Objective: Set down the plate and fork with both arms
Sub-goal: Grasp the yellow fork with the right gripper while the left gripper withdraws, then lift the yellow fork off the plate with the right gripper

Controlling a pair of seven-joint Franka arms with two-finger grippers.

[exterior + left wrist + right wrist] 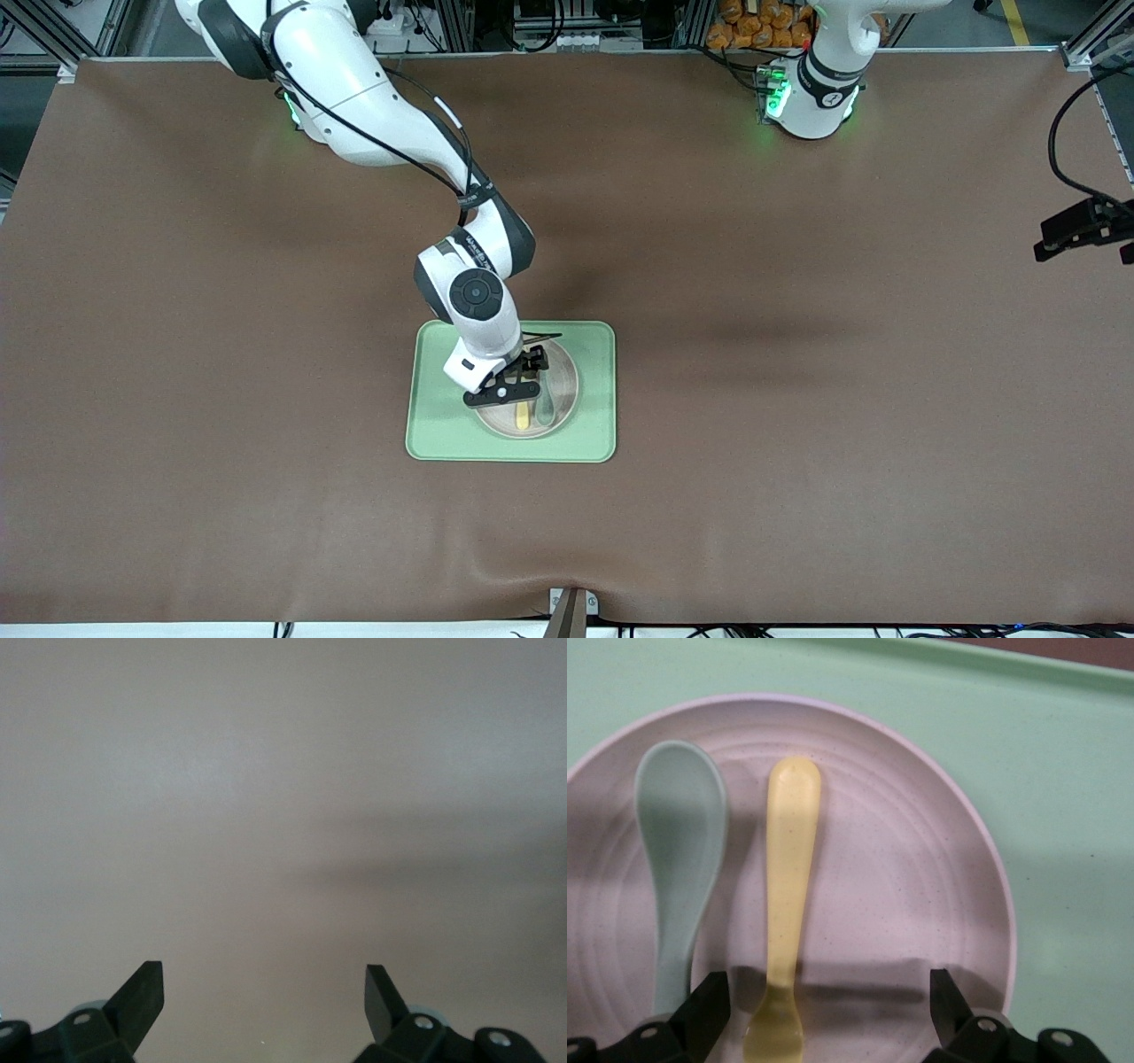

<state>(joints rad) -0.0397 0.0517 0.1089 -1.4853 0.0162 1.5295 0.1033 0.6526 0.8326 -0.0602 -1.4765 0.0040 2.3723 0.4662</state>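
Note:
The right gripper grabs the pale-yellow fork by its narrow neck (780, 981) next, to lay the fork on the light-green tray beside the plate.
The beige plate (565, 390) lies on the light-green tray (443, 425) in the middle of the table. The pale-yellow fork (523, 415) and a grey-green spoon (545, 403) lie side by side on the plate. My right gripper (523, 381) is open, low over the plate. In the right wrist view the fork (788, 895) runs between the open fingers of the gripper (830, 983), close to one finger, with the spoon (678, 859) beside it on the plate (904, 877). My left gripper (263, 979) is open and empty over bare brown table.
The tray's raised rim (1063, 815) surrounds the plate. The left arm's base (815, 97) stands at the table's back edge. A black device with a cable (1085, 229) hangs at the left arm's end of the table.

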